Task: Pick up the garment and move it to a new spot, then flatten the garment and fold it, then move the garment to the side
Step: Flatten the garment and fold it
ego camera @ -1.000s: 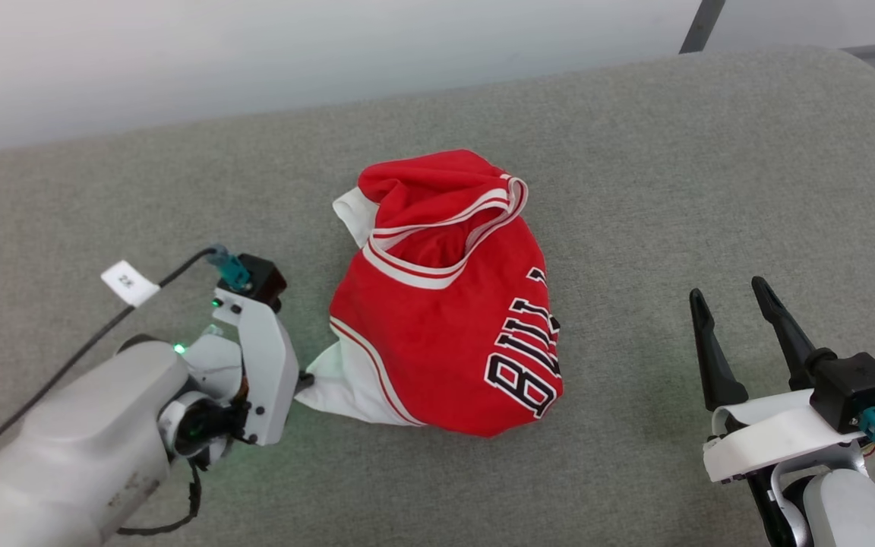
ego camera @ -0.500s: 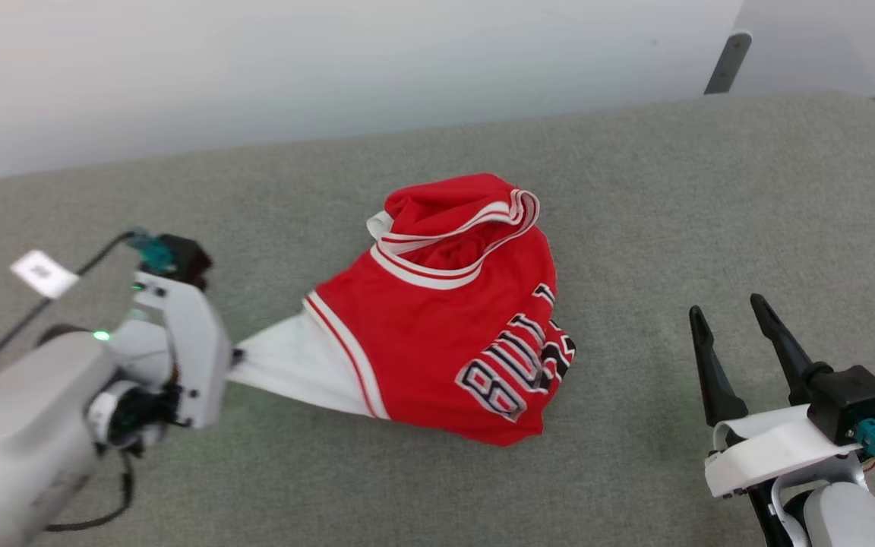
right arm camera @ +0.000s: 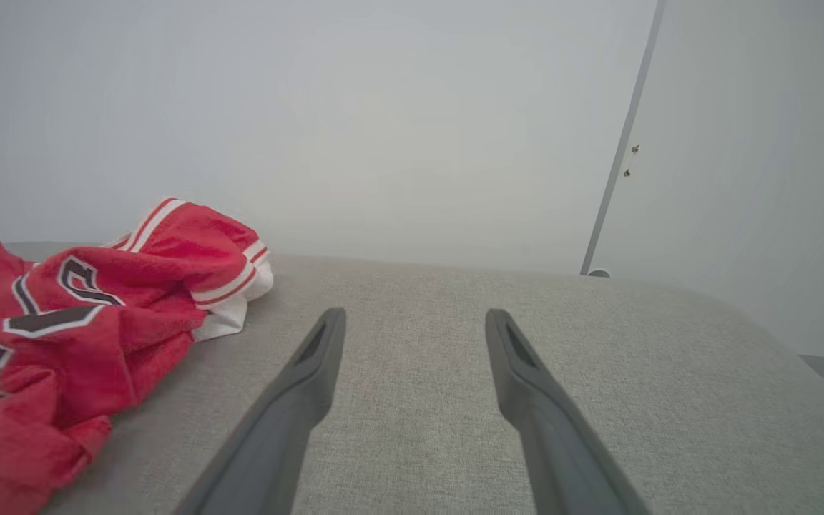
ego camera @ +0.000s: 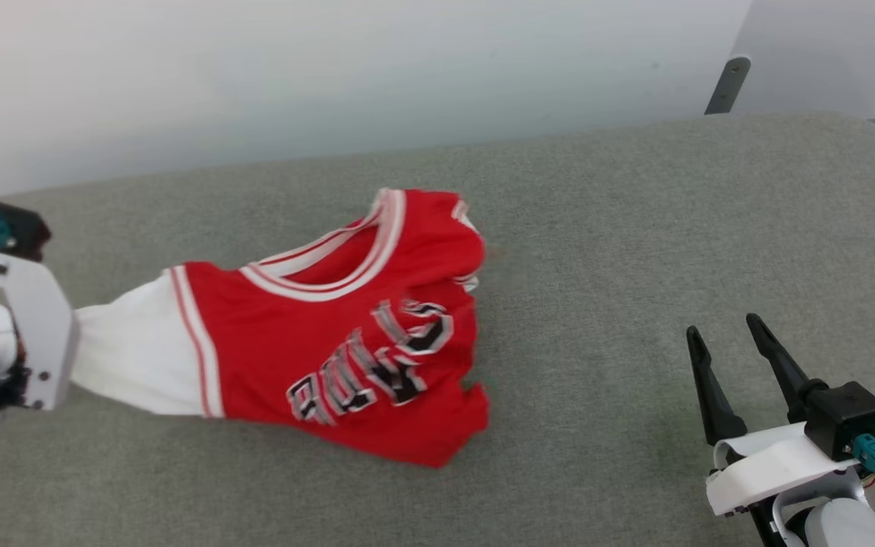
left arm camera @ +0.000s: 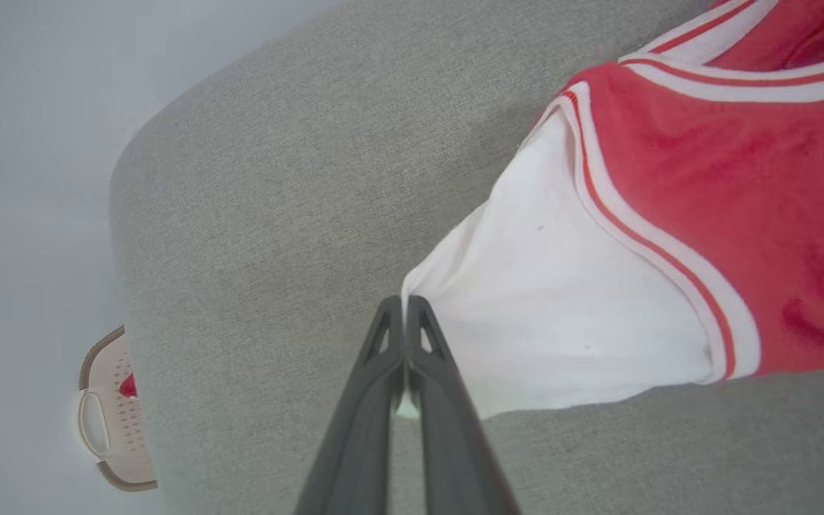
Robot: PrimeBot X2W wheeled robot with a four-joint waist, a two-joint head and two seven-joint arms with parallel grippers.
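Note:
The right gripper grabs the red jersey (ego camera: 316,346) by the edge of its white sleeve (ego camera: 471,283) next, which helps spread the jersey flat.
The garment (ego camera: 346,342) is a red jersey with white sleeves, striped trim and black lettering. It lies stretched out on the grey fabric surface (ego camera: 635,228), left of centre. At the far left, my left gripper (ego camera: 65,357) is shut on the tip of one white sleeve, which is pulled taut. In the left wrist view its closed fingers (left arm camera: 405,304) pinch the sleeve edge of the garment (left arm camera: 705,186). My right gripper (ego camera: 722,328) stands open at the lower right, well clear of the cloth. Its view has the garment (right arm camera: 61,315) off to the left of the spread fingers (right arm camera: 415,315).
A pale wall runs behind the grey surface, with a dark metal post (ego camera: 726,76) at the back right. Beyond the surface's left end, a beige perforated basket (left arm camera: 108,422) with a bit of red cloth inside sits lower down.
My left gripper has pulled the white sleeve to the left, dragging the garment that way and spreading it out of its bundle. The right gripper has stayed put and open. The head camera shifted slightly.

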